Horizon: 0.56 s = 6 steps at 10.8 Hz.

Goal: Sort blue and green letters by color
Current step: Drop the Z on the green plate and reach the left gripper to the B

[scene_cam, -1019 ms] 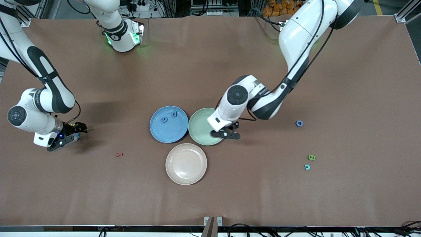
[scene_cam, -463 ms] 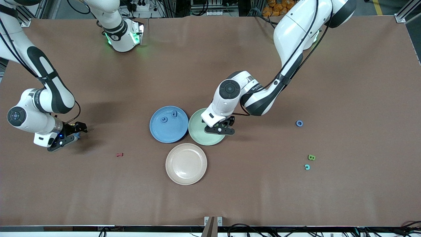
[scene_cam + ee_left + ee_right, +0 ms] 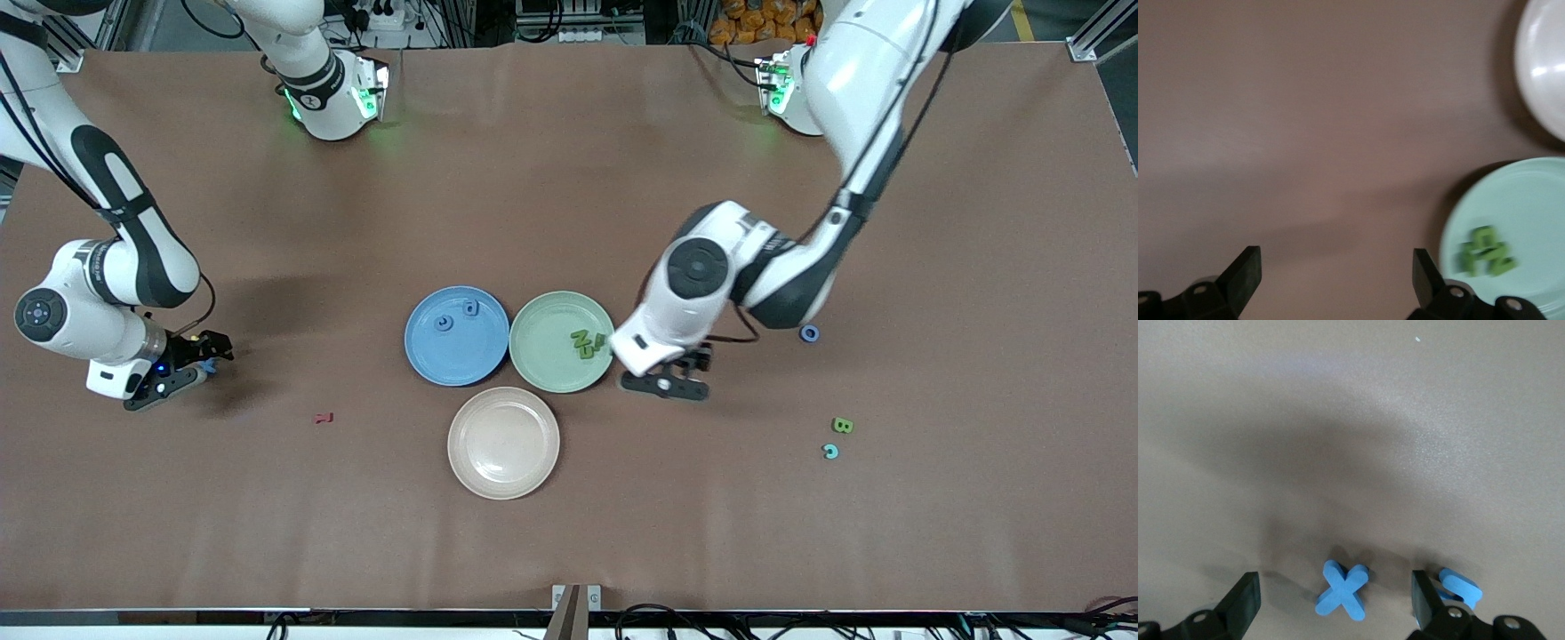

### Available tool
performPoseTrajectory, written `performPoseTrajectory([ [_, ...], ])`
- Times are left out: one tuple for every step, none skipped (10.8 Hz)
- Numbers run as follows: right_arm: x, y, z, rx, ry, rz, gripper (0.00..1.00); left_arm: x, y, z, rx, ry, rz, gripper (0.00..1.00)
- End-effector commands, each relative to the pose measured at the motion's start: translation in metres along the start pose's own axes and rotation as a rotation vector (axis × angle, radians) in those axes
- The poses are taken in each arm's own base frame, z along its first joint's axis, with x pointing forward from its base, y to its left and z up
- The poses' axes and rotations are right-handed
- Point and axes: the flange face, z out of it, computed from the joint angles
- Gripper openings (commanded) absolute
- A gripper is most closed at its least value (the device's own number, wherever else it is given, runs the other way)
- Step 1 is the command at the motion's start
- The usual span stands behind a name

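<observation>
My right gripper's fingers are around the blue X (image 3: 208,366) (image 3: 1343,589) on the tabletop, so my right gripper closes on the X next.
The blue plate (image 3: 427,351) holds two blue letters (image 3: 443,323). The green plate (image 3: 542,333) holds a small heap of green letters (image 3: 587,343), also in the left wrist view (image 3: 1486,252). My left gripper (image 3: 662,384) is open and empty over bare table beside the green plate (image 3: 1525,207). My right gripper (image 3: 173,366) is open, low at the right arm's end of the table, its fingers either side of a blue X (image 3: 1343,589) lying on the table. Another blue letter (image 3: 1460,587) lies just outside one finger. A blue ring letter (image 3: 809,333) and a green B (image 3: 842,425) lie toward the left arm's end.
An empty beige plate (image 3: 503,442) stands nearer the front camera than the two coloured plates and shows in the left wrist view (image 3: 1545,67). A teal C (image 3: 830,452) lies beside the green B. A dark red letter (image 3: 324,417) lies between the right gripper and the beige plate.
My left gripper has moved off the green plate toward the left arm's end of the table, and the green letters now show on that plate. The right arm has barely moved.
</observation>
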Motion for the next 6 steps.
performPoseTrajectory([
  [0.001, 0.002, 0.001, 0.004, -0.007, 0.012, 0.79, 0.002, -0.085, 0.007, 0.045, -0.051, 0.170, 1.00],
  [0.000, 0.002, 0.002, 0.006, -0.008, 0.012, 0.31, 0.006, -0.119, 0.011, 0.048, -0.062, 0.179, 1.00],
  [-0.001, 0.003, 0.002, 0.006, -0.008, 0.015, 0.00, 0.013, -0.159, 0.018, 0.044, -0.068, 0.183, 1.00],
  [-0.001, 0.003, 0.002, 0.007, -0.007, 0.016, 0.00, 0.016, -0.192, 0.033, 0.030, -0.075, 0.201, 1.00],
  [-0.002, 0.003, 0.002, 0.010, -0.011, 0.017, 0.00, 0.019, -0.227, 0.043, 0.021, -0.064, 0.190, 1.00],
  [-0.002, 0.002, 0.003, 0.018, -0.019, 0.019, 0.00, 0.020, -0.246, 0.055, 0.014, -0.061, 0.208, 1.00],
])
